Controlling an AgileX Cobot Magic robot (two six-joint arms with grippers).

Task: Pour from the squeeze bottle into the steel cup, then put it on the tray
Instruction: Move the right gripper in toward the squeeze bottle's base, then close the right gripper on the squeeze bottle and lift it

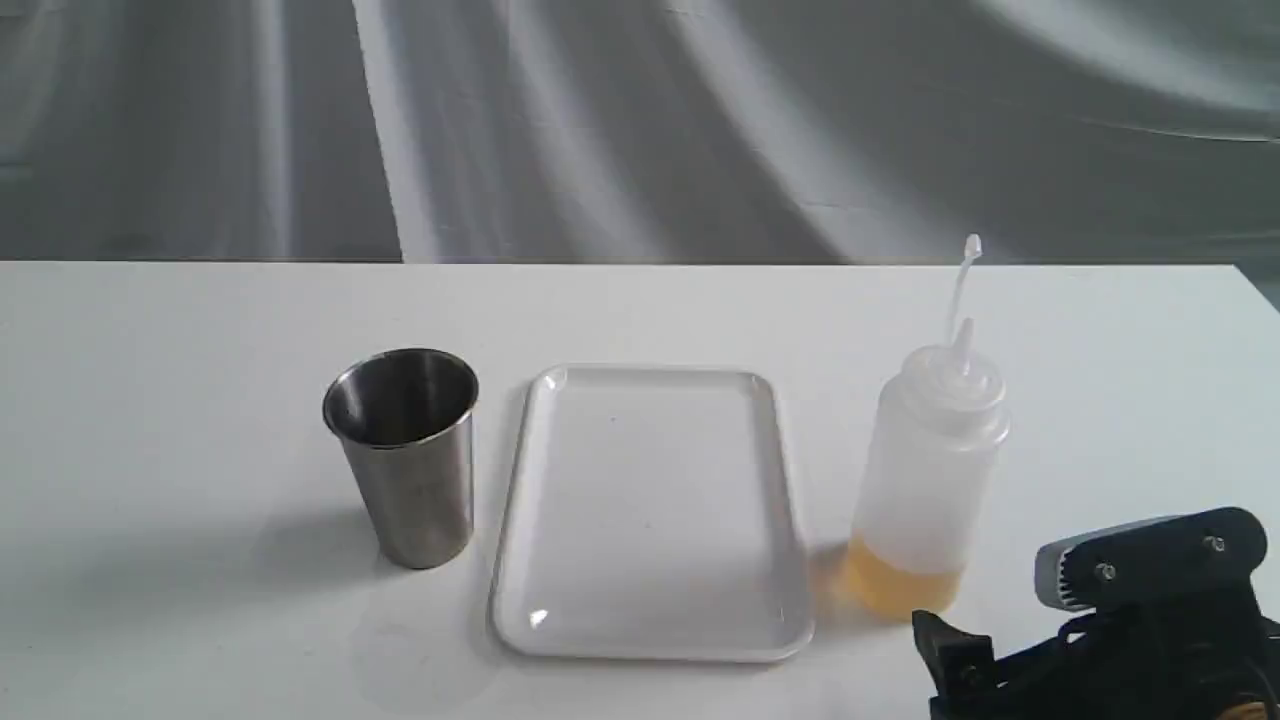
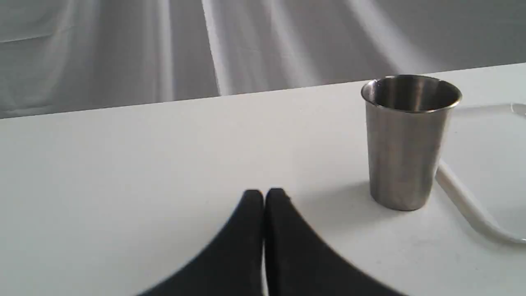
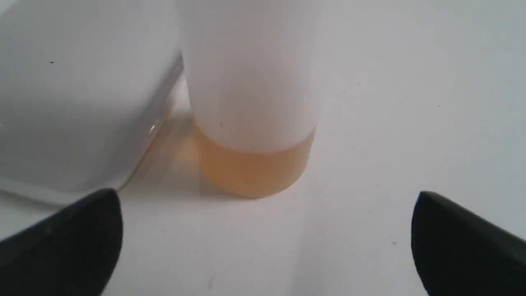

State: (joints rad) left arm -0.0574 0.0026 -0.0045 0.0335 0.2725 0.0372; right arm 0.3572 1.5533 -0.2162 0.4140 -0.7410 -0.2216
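The squeeze bottle has its base close beside the tray's rim. My right gripper next needs to grab the bottle by its middle, above that rim, to pour.
The squeeze bottle stands upright on the white table, just right of the tray, with amber liquid in its base and its cap strap sticking up. In the right wrist view my right gripper is open, its black fingers wide apart just short of the squeeze bottle and touching nothing. The steel cup stands upright left of the tray. My left gripper is shut and empty, high over the table, apart from the steel cup.
My right arm sits at the table's front right corner. A grey draped cloth hangs behind the table's far edge. The tray's rim lies close beside the bottle's base.
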